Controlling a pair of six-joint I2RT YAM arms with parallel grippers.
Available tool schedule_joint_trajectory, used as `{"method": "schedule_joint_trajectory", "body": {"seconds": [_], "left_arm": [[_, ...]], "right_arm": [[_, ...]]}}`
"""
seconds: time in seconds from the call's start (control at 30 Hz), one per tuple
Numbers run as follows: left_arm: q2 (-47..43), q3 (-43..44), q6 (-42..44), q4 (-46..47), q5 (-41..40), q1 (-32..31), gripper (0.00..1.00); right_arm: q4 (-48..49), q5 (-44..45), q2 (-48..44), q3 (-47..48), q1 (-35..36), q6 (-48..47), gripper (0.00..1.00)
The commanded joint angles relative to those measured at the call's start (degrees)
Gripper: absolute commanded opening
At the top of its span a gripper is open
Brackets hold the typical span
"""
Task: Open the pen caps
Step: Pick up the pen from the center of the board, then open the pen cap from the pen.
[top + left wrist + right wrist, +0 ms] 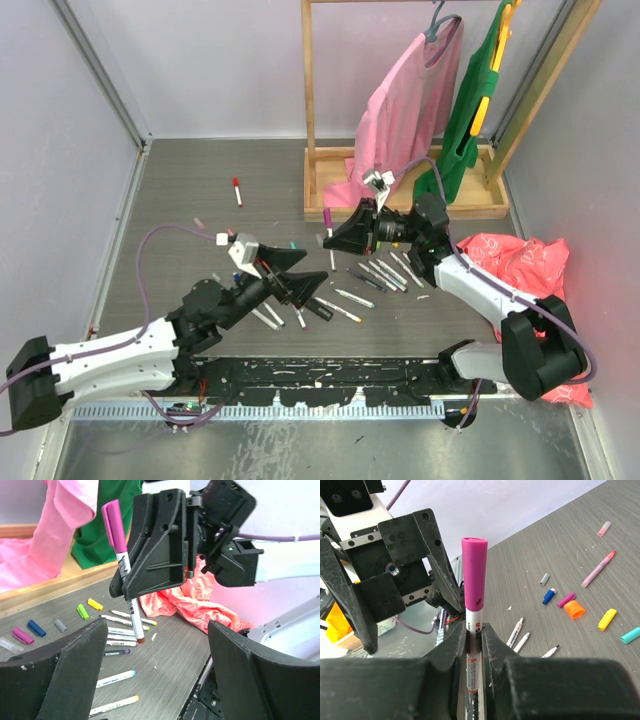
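Note:
My right gripper's fingers are on the pen's body. My left gripper will next grab the pen above them by its magenta cap [114,527], to pull the pen open.
My right gripper [474,640] is shut on the white barrel of a pen [475,625] that stands upright, its magenta cap [473,572] above the fingers. The top view shows this right gripper [332,238] raised over the table with the pen's cap [327,215] on top. My left gripper [157,665] is open and empty, facing the held pen [132,612] from a short way off; in the top view the left gripper [305,270] sits just below and left of it. Several uncapped pens [380,272] lie on the table. Loose caps lie nearby, among them orange [575,609], yellow [607,619] and blue [549,596].
A wooden clothes rack [400,205] with a pink garment [405,110] and a green one [470,110] stands at the back. A crumpled red bag [520,262] lies at the right. A red-capped pen [237,190] lies alone at the back left.

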Motion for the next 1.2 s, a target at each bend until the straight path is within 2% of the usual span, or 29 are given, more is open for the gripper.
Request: {"method": "schedule_joint_trajectory", "body": {"seconds": [0.0, 0.07, 0.27, 0.47, 0.57, 0.67, 0.87, 1.03, 1.17], "left_arm": [[-6.74, -2.75, 4.86, 2.82, 5.63, 1.16, 0.88], [-8.64, -2.29, 4.28, 2.18, 10.53, 2.87, 0.98], [-6.46, 1.41, -3.36, 3.55, 21.02, 11.99, 0.98], [4.1, 5.02, -20.99, 16.57, 35.99, 24.38, 0.98], [9.86, 6.42, -25.66, 25.12, 39.5, 25.87, 0.98], [14.19, 8.39, -28.11, 28.69, 40.81, 25.91, 1.0], [16.84, 8.51, -29.56, 31.57, 40.93, 25.93, 0.86], [18.09, 9.03, -30.5, 31.54, 41.72, 25.92, 0.64], [19.36, 9.84, -31.17, 31.55, 42.56, 25.94, 0.59]], "right_arm": [[-3.11, -2.84, -0.53, 4.09, -0.23, -1.6, 0.01], [-4.54, -5.25, -0.13, 5.22, -0.15, -2.05, 0.01], [-5.0, -10.01, 0.2, 6.22, 0.21, -2.44, 0.01], [-5.33, -11.74, 0.59, 6.71, 0.86, -2.91, 0.01], [-5.64, -12.31, 0.78, 6.93, 1.34, -3.23, 0.01], [-6.48, -12.44, 1.02, 7.14, 1.61, -3.77, 0.01], [-6.93, -12.54, 1.33, 7.4, 1.89, -3.79, 0.01], [-6.98, -12.37, 1.82, 7.49, 2.18, -3.51, 0.01], [-7.02, -12.34, 1.88, 7.45, 2.37, -3.62, 0.01]]}}
